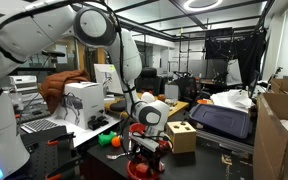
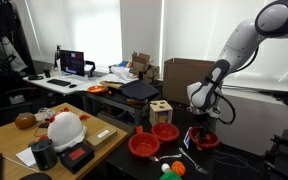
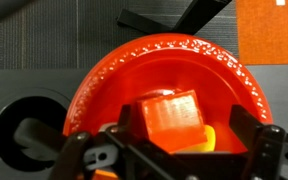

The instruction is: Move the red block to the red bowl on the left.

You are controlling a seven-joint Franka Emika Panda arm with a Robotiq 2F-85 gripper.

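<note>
My fingers reach down in the bowl on both sides of the red block, so my gripper needs to close. Closing now would hold it.
In the wrist view the red block (image 3: pixel 172 115) lies tilted inside a red bowl (image 3: pixel 164 50), resting on a yellow piece (image 3: pixel 206 138). My gripper (image 3: pixel 189 130) is just above it with a finger on each side. A gap shows between the block and the right finger, so the jaws are open. In both exterior views the gripper (image 1: pixel 144 140) (image 2: pixel 206 128) hangs low over this bowl (image 1: pixel 144 170) (image 2: pixel 206 141) at the table's edge. The block is too small to make out there.
Two more red bowls (image 2: pixel 144 146) (image 2: pixel 165 131) stand beside a wooden sorting cube (image 2: pixel 161 108) (image 1: pixel 181 135). A small orange ball and a green toy (image 2: pixel 177 167) (image 2: pixel 179 170) lie near the front. A black round fixture (image 3: pixel 24 125) sits next to the bowl. Cardboard boxes (image 1: pixel 279 130) stand nearby.
</note>
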